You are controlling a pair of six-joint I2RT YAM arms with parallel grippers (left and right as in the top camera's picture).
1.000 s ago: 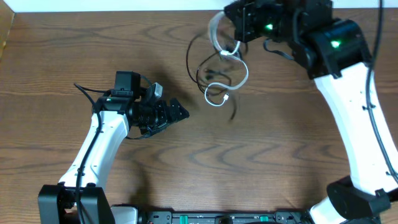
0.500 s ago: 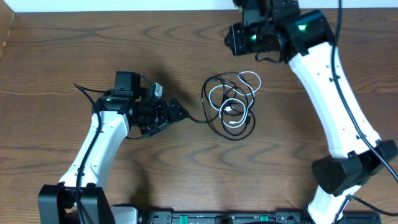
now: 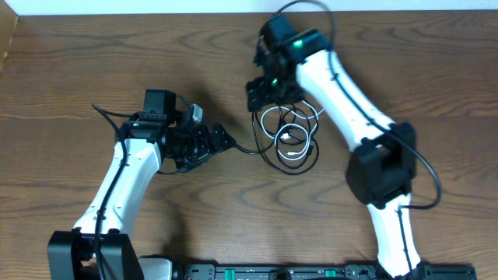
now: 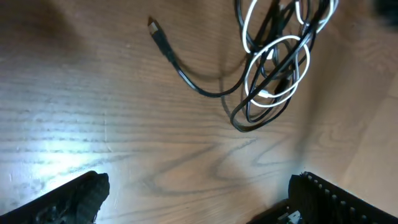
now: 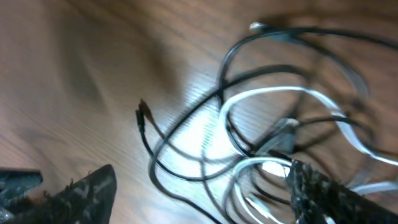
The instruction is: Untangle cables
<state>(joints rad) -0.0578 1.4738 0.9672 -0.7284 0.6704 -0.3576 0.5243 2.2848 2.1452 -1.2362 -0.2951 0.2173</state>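
I should grab the black cord by its outer loop (image 3: 254, 131) (image 5: 174, 130) with my right gripper and leave the white cord free. Then I can lift and untangle the black cord.
The cables (image 3: 289, 138) lie in one loose tangled pile on the wooden table, two black cords looped through a white cord (image 3: 284, 123). A black tail (image 3: 245, 149) runs left from the pile toward my left gripper (image 3: 227, 141), which is open and stands just short of it. In the left wrist view the pile (image 4: 273, 68) is at the upper right, with a black plug (image 4: 157, 30) lying free. My right gripper (image 3: 263, 92) hovers over the pile's back left part, open. In its wrist view the loops (image 5: 267, 93) lie on the table under the wide jaws (image 5: 205, 193).
The table's back edge meets a white wall (image 3: 156, 6). A black equipment rail (image 3: 272, 272) runs along the front edge. The right arm's white links (image 3: 342, 93) reach across the table right of the pile. Bare wood (image 3: 62, 78) lies to the left.
The right gripper has opened and let go of the cables, which dropped from the air into a pile on the table. The right arm swung left over them. The left arm stayed still.
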